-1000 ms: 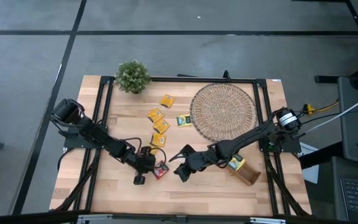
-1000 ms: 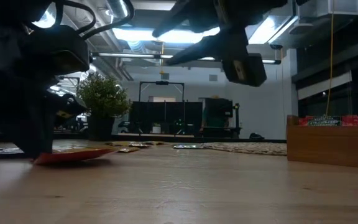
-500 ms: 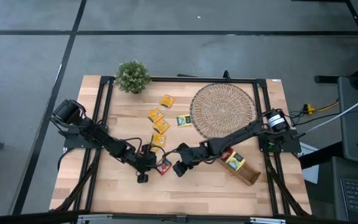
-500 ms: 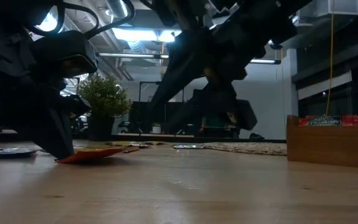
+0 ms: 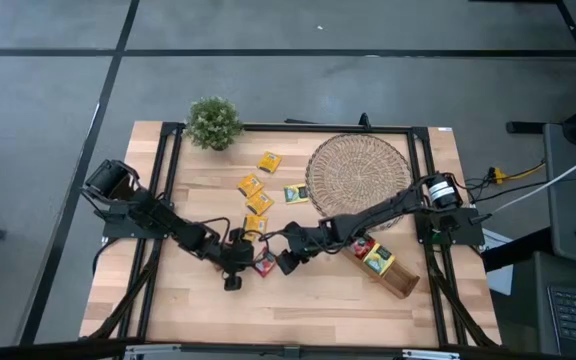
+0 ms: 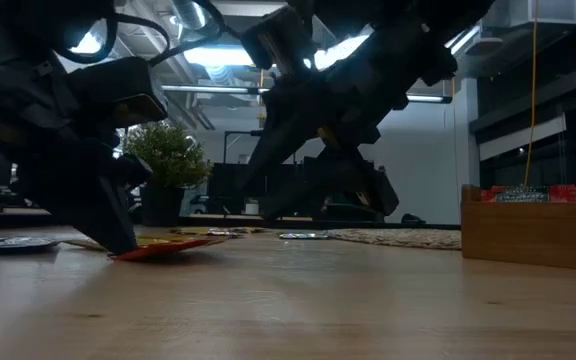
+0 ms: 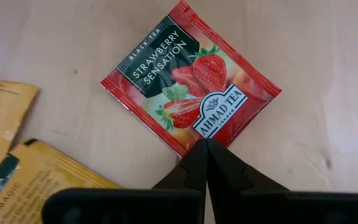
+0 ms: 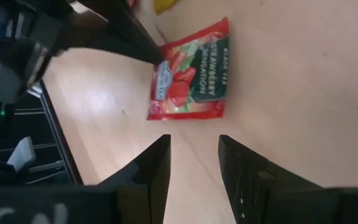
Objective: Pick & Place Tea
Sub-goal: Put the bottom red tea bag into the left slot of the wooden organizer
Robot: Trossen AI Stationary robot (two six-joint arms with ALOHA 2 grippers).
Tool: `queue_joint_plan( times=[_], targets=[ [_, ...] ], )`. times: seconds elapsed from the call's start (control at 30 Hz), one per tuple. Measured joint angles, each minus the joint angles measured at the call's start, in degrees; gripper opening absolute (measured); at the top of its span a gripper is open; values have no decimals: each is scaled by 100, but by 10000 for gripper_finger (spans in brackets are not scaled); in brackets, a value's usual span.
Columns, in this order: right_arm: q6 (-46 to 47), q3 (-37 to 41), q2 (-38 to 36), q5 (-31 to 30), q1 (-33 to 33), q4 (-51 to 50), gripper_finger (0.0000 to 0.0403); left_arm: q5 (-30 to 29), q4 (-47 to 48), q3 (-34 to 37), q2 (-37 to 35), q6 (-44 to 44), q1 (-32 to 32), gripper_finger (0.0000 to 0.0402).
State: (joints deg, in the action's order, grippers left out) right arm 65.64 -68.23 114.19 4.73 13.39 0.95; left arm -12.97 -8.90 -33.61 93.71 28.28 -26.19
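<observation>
My right gripper isn't ready to close yet: only tabletop shows between its fingers, and they are short of the sachet's edge (image 8: 186, 116). It needs to move forward first, then close on the red sachet (image 8: 191, 74).
A red strawberry tea sachet (image 7: 188, 81) lies on the wooden table near its middle (image 5: 265, 264). My left gripper (image 7: 205, 148) is shut at the sachet's corner nearest the wrist. In the low view the sachet (image 6: 168, 249) slants, its far part a little off the table. My right gripper (image 8: 194, 158) is open and hangs just right of the sachet (image 8: 191, 74), its fingers pointing down at a slant toward it and touching nothing. Several yellow sachets (image 5: 255, 205) and a green one (image 5: 295, 194) lie farther back. My left gripper has its shut fingertips on the red sachet's corner (image 7: 194, 138), coming from the table's left and slanting down. The tips hide whether one finger lies under the wrapper. That corner stays low by the table and the opposite part (image 6: 218, 241) is raised slightly.
A round woven mat (image 5: 360, 178) lies at the back right. A brown wooden tray (image 5: 393, 275) holding sachets stands at the right near the edge. A small potted plant (image 5: 214, 122) sits at the back left corner. Bare wood lies along the near edge.
My right gripper has come down and toward the table's left, up to the red sachet, staying open. My left gripper, still shut, has shifted a little toward the right, and the sachet has slid along the table with it.
</observation>
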Motion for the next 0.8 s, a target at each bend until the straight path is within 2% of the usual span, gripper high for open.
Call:
queue_joint_plan(
  times=[0.57,0.8],
  targets=[
    [-141,0,133,306,-504,-140,136,-108,-55,-4,-2,-56,219,2],
    [-165,0,142,415,-640,-238,135,-197,-380,-9,-2,-250,371,2]
  ],
)
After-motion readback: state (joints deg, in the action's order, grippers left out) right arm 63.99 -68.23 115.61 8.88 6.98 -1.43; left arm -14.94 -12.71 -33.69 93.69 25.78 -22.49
